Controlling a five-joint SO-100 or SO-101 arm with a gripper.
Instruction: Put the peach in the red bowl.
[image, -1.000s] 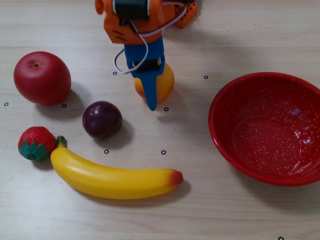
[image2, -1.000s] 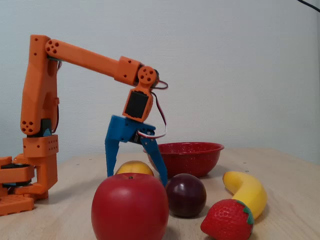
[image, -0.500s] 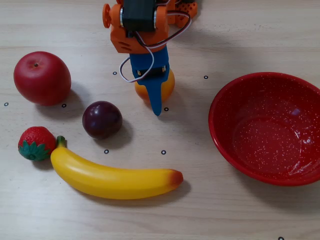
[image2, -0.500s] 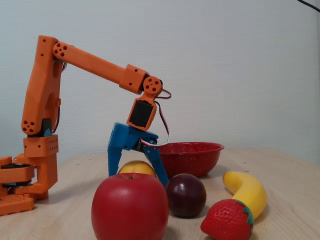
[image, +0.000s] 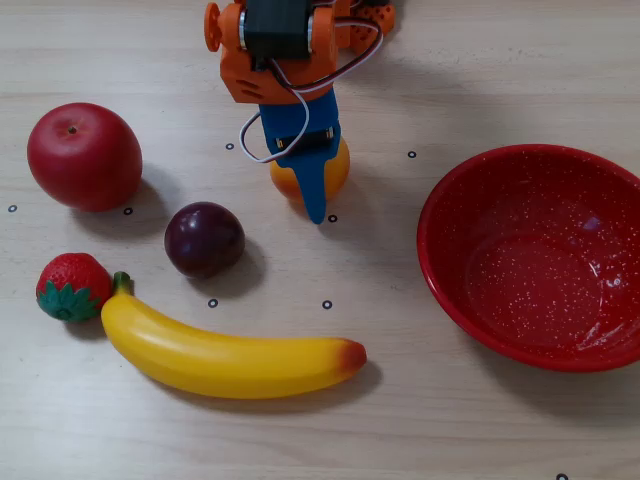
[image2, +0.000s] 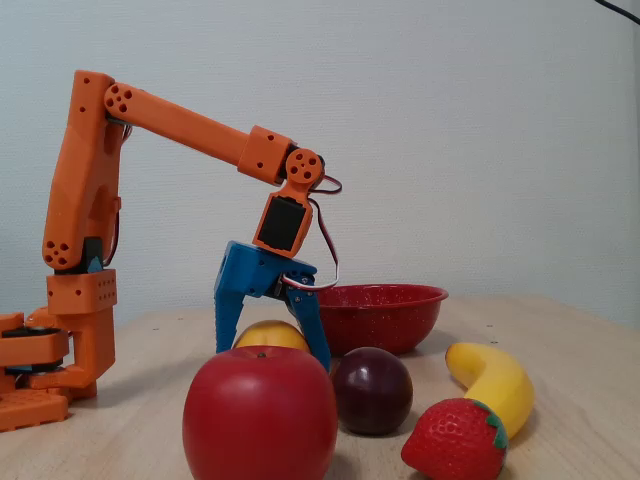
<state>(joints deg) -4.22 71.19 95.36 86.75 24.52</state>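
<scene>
Next, my gripper picks up the peach (image: 284, 180) by its round body (image: 336, 170), for the red bowl.
The peach (image: 284, 180) is a yellow-orange ball on the table, left of the red bowl (image: 480, 200), and is mostly covered from above by my blue gripper (image: 310, 180). In the fixed view the gripper (image2: 272, 345) stands over the peach (image2: 268, 335) with one finger on each side, jaws spread and close to its sides. I cannot tell whether they touch it. The red bowl (image2: 400, 300) is empty and stands behind the gripper in that view.
A red apple (image: 84, 156), a dark plum (image: 204, 239), a strawberry (image: 72, 286) and a banana (image: 225, 357) lie left of and below the peach. The orange arm base (image2: 60, 340) stands at the fixed view's left.
</scene>
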